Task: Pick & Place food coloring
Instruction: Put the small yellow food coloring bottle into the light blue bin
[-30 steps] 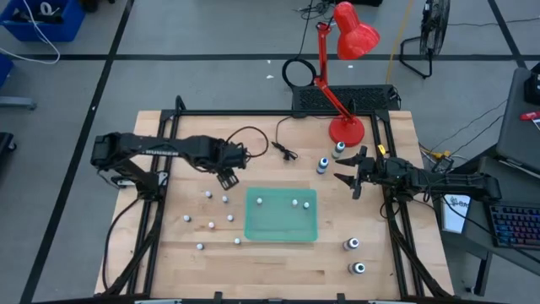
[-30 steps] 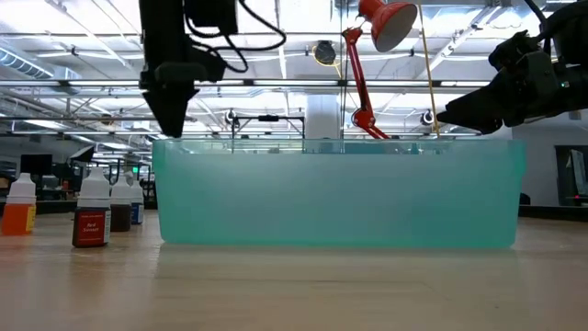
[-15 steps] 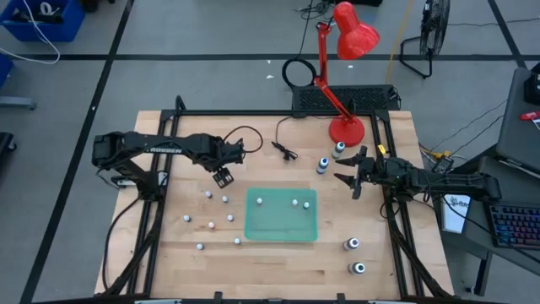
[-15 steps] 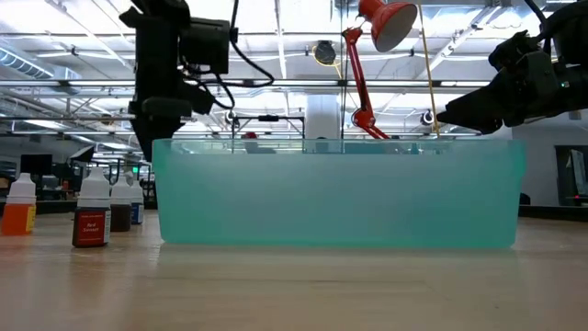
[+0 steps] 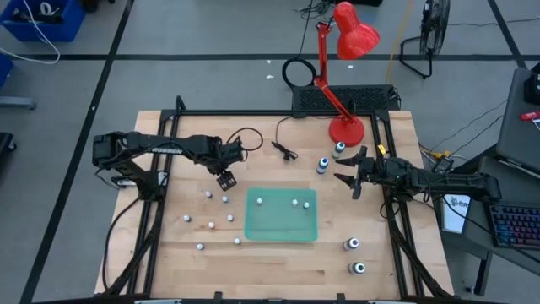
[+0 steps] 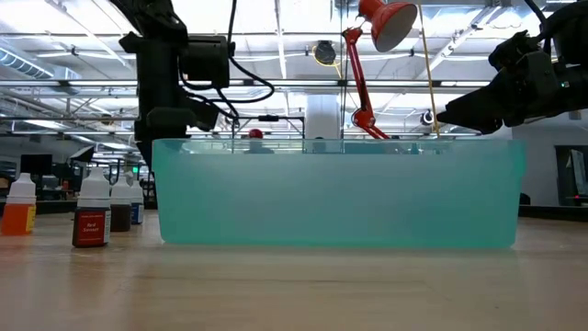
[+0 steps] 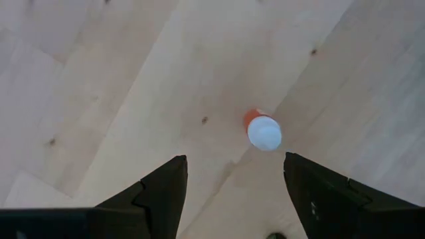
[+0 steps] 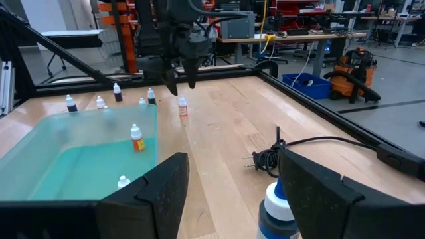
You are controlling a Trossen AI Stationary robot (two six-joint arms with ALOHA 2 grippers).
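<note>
My left gripper is going to grab a tiny bottle by its white cap (image 7: 264,133) next, to put the food coloring in the tray.
My left gripper (image 5: 225,179) hangs open over the table's left half, fingers pointing down. In the left wrist view (image 7: 232,159) a tiny orange, white-capped food coloring bottle (image 7: 263,131) stands upright on the wood just beyond the fingertips, untouched. Several more tiny bottles (image 5: 210,225) stand scattered left of the translucent green tray (image 5: 281,228); three stand inside it (image 5: 294,203). My right gripper (image 5: 344,173) waits open, right of the tray, beside two larger bottles (image 5: 322,165). Two other larger bottles (image 5: 351,244) stand near the table's right front.
A red desk lamp (image 5: 346,127) stands at the far edge with a black cable (image 5: 283,148) lying on the wood. The tray's wall (image 6: 340,193) hides most of the table in the low view; bottles (image 6: 90,221) stand left of it. Bare wood lies in front of the tray.
My left gripper has come down toward the table and shifted slightly toward the left edge, over the scattered tiny bottles. The right arm has kept still, and no bottle has moved.
</note>
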